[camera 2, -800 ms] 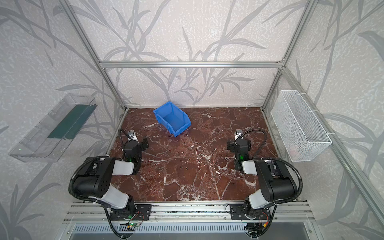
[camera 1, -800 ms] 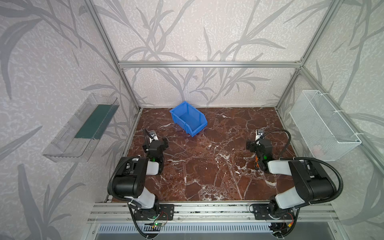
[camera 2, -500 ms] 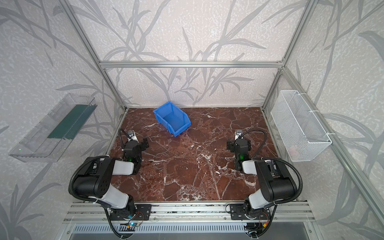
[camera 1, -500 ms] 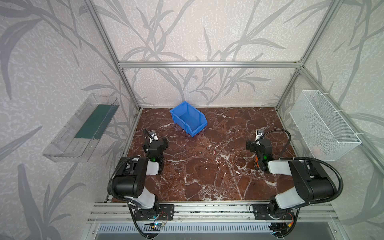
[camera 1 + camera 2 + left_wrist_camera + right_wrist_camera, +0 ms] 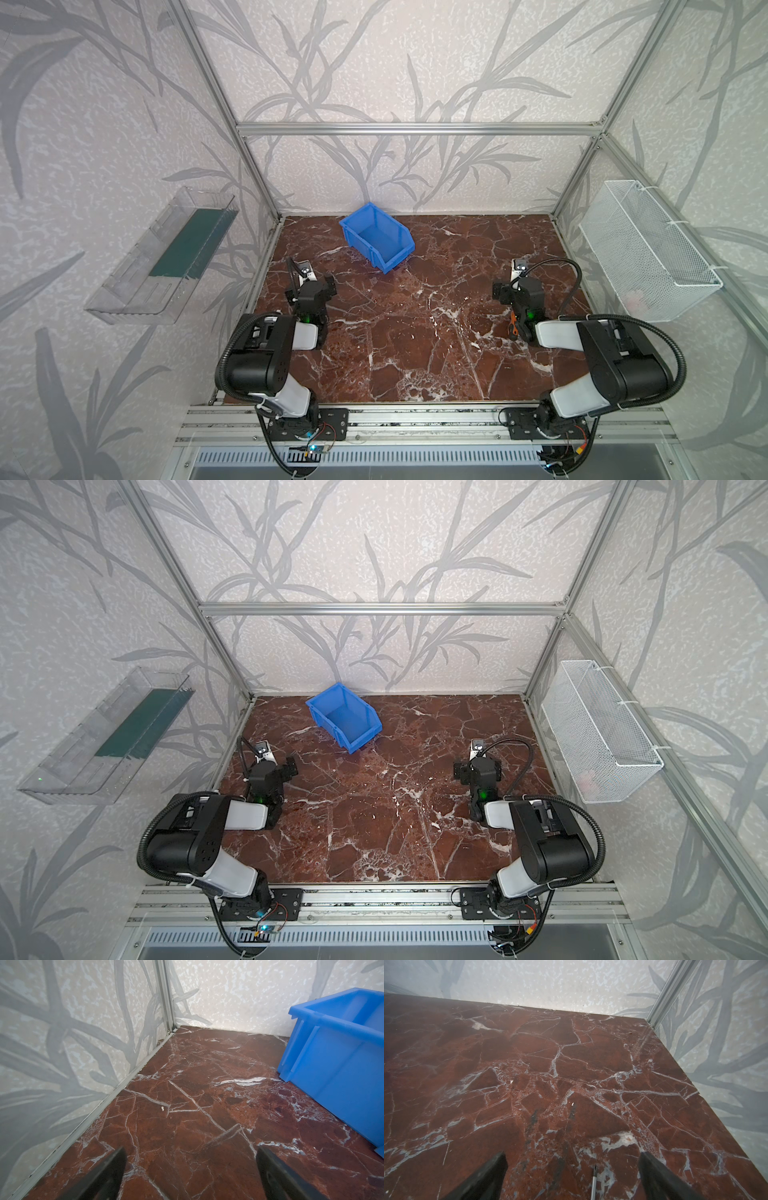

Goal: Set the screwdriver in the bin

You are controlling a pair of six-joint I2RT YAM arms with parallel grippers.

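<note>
My left gripper grabs the bin (image 5: 376,239) by the rim of its nearest side next, leaving the bin's opening free, to bring it toward the screwdriver.
The blue bin (image 5: 376,239) (image 5: 343,717) stands empty at the back left of the marble table, its lower lip turned toward the front right. My left gripper (image 5: 311,291) (image 5: 191,1153) is open over bare marble, and the bin's wall (image 5: 336,1064) rises close beside it. My right gripper (image 5: 519,293) (image 5: 573,1157) is open low over the table. The screwdriver's thin metal shaft (image 5: 594,1180) lies on the marble between the right fingers, touching neither. A bit of its orange handle (image 5: 513,328) shows beside the right wrist in a top view; the arm hides the other parts.
A clear plastic tray (image 5: 166,257) hangs on the left wall and a white wire-mesh basket (image 5: 648,249) on the right wall. Aluminium posts and patterned walls close in the table (image 5: 415,332) on three sides. Both arm bases sit at the front rail.
</note>
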